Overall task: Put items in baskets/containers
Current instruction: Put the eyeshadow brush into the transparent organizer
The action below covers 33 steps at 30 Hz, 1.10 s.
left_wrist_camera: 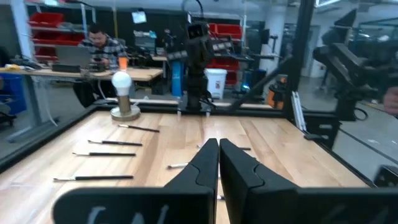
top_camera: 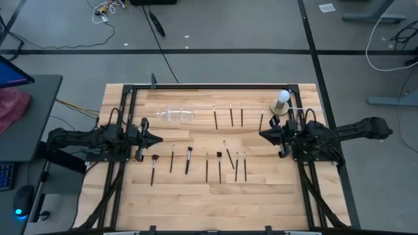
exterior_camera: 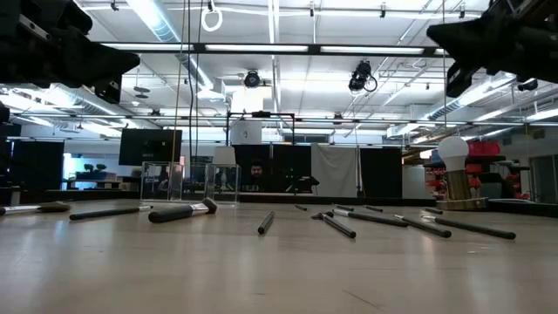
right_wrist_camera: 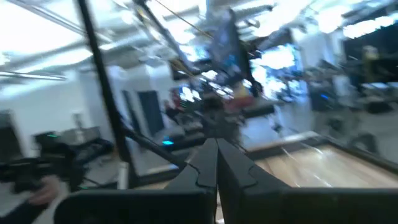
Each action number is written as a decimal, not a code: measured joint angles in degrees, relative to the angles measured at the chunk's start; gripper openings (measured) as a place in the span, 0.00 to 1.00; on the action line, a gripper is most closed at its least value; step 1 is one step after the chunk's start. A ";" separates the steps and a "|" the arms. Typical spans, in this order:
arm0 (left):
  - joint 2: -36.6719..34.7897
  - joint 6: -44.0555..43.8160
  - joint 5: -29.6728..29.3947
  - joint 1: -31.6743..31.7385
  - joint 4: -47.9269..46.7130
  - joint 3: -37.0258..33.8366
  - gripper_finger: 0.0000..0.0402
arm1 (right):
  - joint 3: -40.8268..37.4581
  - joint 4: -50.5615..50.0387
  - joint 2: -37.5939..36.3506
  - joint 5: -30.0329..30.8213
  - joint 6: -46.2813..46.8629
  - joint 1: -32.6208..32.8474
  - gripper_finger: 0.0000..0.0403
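Observation:
My right gripper should next grab the brush by its dark handle (top_camera: 230, 162), so it can pass the brush to my left gripper, which is nearer the clear holder (top_camera: 175, 115).
Several thin dark-handled brushes lie flat on the wooden table: a near row (top_camera: 188, 160) and a far row (top_camera: 230, 115), also seen in the low view (exterior_camera: 266, 223). The clear holder (top_camera: 175, 115) lies on the wood at the far left of the brushes. My left gripper (top_camera: 159, 139) hovers shut at the table's left side, pointing level toward the right (left_wrist_camera: 218, 149). My right gripper (top_camera: 262, 134) hovers shut at the right side, pointing left and tipped a little upward (right_wrist_camera: 216, 149). Neither holds anything.
A white bulb-shaped object on a round base (top_camera: 281, 102) stands at the table's far right corner, close to my right arm. A black frame (top_camera: 209, 85) runs along the table's edges. Bare wood (top_camera: 215, 202) lies near the front edge.

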 joint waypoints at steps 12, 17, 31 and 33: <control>0.01 0.09 -1.15 0.02 0.18 0.00 0.05 | 14.83 0.50 36.66 22.30 -1.41 9.51 0.01; 0.02 0.09 -1.94 0.02 0.21 0.00 0.05 | 20.00 0.59 47.96 22.43 2.82 8.41 0.07; 0.02 -0.02 -1.96 0.00 0.20 0.00 0.05 | 39.53 -32.64 66.81 31.34 18.42 9.43 0.47; 0.01 -0.02 -1.96 0.01 0.20 0.00 0.05 | 41.55 -37.38 69.37 33.82 22.75 9.88 0.48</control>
